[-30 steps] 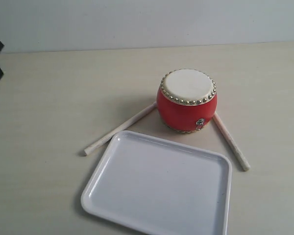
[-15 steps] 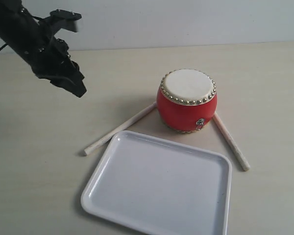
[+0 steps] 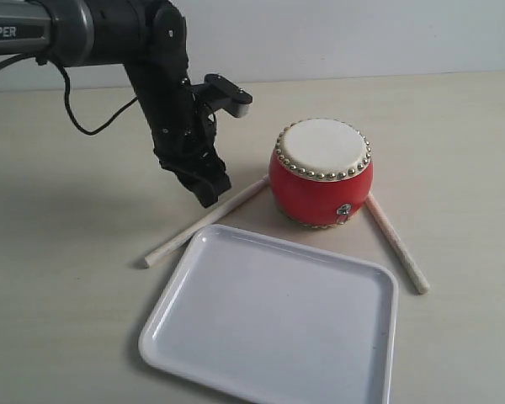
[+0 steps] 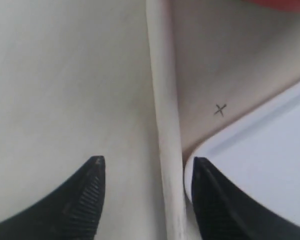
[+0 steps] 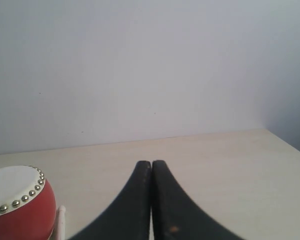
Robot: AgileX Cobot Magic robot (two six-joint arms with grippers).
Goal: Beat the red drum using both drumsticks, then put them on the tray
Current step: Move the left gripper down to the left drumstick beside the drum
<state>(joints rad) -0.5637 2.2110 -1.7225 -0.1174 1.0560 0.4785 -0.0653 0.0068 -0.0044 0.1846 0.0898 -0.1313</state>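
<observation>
My left gripper grabs the drumstick by its tray-side end (image 3: 170, 245) next, leaving its tip free to beat the red drum (image 3: 321, 172).
The red drum (image 3: 321, 172) with its cream skin and brass studs stands upright behind the white tray (image 3: 194, 337). One pale drumstick (image 3: 204, 222) lies slanted on the table left of the drum, the other drumstick (image 3: 396, 242) slants down on its right. My left gripper (image 3: 209, 195) hangs just above the left drumstick (image 4: 162, 105), open, a finger on either side and nothing gripped. A corner of the tray (image 4: 260, 150) shows by one fingertip. My right gripper (image 5: 151, 163) is shut and empty, out of the exterior view; the drum (image 5: 20, 205) sits off to its side.
A pale wall runs along the back of the beige table (image 3: 76, 252). A small pen-drawn cross (image 4: 220, 109) marks the table near the tray's corner. The black left arm (image 3: 109, 34) with its cable reaches in from the upper left.
The left arm has swung in from the far left edge and down over the left drumstick, its jaws opening on the way. Drum, drumsticks and tray have not moved.
</observation>
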